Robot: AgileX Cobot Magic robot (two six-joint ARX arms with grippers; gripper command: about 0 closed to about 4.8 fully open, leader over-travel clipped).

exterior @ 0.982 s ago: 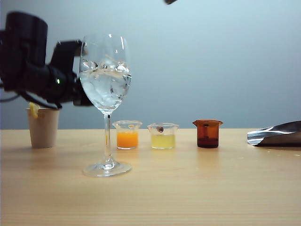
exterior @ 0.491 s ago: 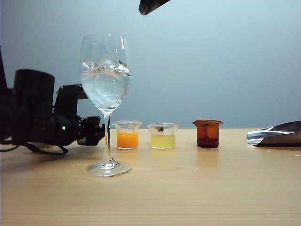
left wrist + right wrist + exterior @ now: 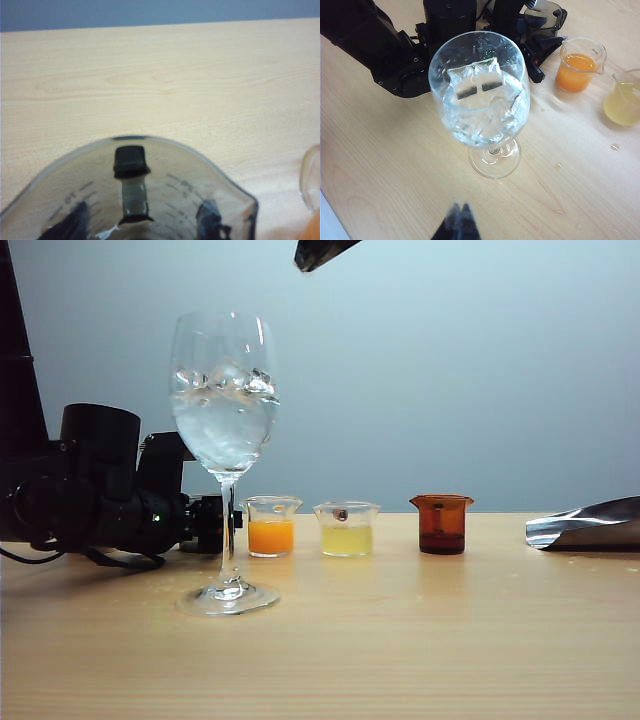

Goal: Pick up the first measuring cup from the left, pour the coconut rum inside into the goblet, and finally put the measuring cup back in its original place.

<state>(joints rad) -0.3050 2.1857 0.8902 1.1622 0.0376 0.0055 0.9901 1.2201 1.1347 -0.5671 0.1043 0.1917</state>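
Observation:
My left gripper is holding the smoky grey measuring cup down on the wood table, so the measuring cup would stay standing. My left gripper needs to open.
The goblet point(image 3: 224, 400) stands at the table's front left, its bowl point(image 3: 480, 90) holding ice cubes and clear liquid. My left gripper point(image 3: 215, 525) sits low at table level just behind the stem, shut on the first measuring cup point(image 3: 543, 14), a small smoky grey beaker. In the left wrist view the cup point(image 3: 165, 170) fills the near field between the fingers point(image 3: 210, 222) of the left gripper point(image 3: 142, 225); I cannot tell whether any coconut rum is in it. My right gripper point(image 3: 305, 260) hangs shut high above the goblet, and its closed tips point(image 3: 461, 207) show in the right wrist view.
To the right of the goblet stand a cup of orange liquid point(image 3: 271, 527), a cup of pale yellow liquid point(image 3: 347, 529) and an amber cup point(image 3: 441, 524). A silver metal scoop point(image 3: 590, 524) lies at the far right. Small drops dot the wood near the goblet's foot.
My left arm has sunk from the height of the goblet's bowl down to the table, carrying the cup. The right gripper came further into the top of the view, then held still.

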